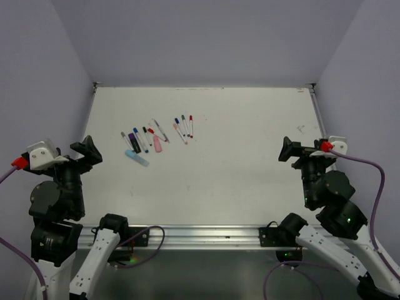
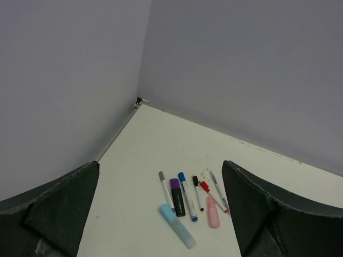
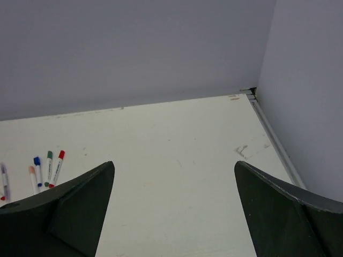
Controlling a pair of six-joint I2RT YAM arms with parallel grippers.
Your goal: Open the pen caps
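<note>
I should next use my right gripper to grab the red-capped pen by its white body, away from the cap. Then my left gripper can open the cap.
Several capped pens and highlighters lie in a cluster on the white table, at the back left. In the left wrist view I see a grey cap, purple cap, blue cap, black cap and red cap, all seated on their pens, plus a light blue highlighter and a pink highlighter. The right wrist view shows a red cap, green cap and blue cap. My left gripper is open and empty, short of the cluster. My right gripper is open and empty, far right of it.
Pale walls close the table on the left, back and right. A metal rail runs along the near edge between the arm bases. A small dark scuff marks the table near the right wall.
</note>
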